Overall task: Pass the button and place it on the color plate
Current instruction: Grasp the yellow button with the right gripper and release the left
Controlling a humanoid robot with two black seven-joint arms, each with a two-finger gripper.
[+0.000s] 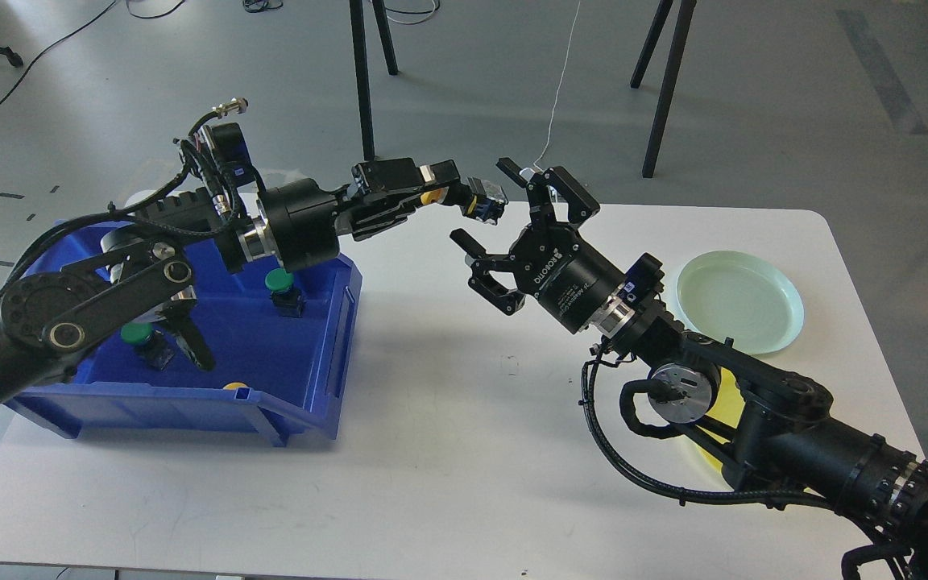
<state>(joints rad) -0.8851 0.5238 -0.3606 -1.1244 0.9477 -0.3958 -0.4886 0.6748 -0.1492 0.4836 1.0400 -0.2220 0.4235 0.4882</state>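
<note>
I will grab the yellow-capped button next by its bare dark blue base (489, 201) with my right gripper, because the fingers of my left gripper cover the cap end.
My left gripper (449, 193) is shut on a button with a yellow cap (432, 196) and a dark blue base (486, 200), held in the air above the table's back edge. My right gripper (483, 205) is open, its fingers (548, 187) spread just right of the button's base, close to it. I cannot tell whether they touch it. A pale green plate (742, 300) lies at the right. A yellow plate (715, 403) is mostly hidden behind my right arm.
A blue bin (315, 354) stands at the left on the white table (448, 451). It holds two green buttons (277, 282) (138, 334) and a yellow one (232, 387) at its front wall. Stand legs rise behind the table.
</note>
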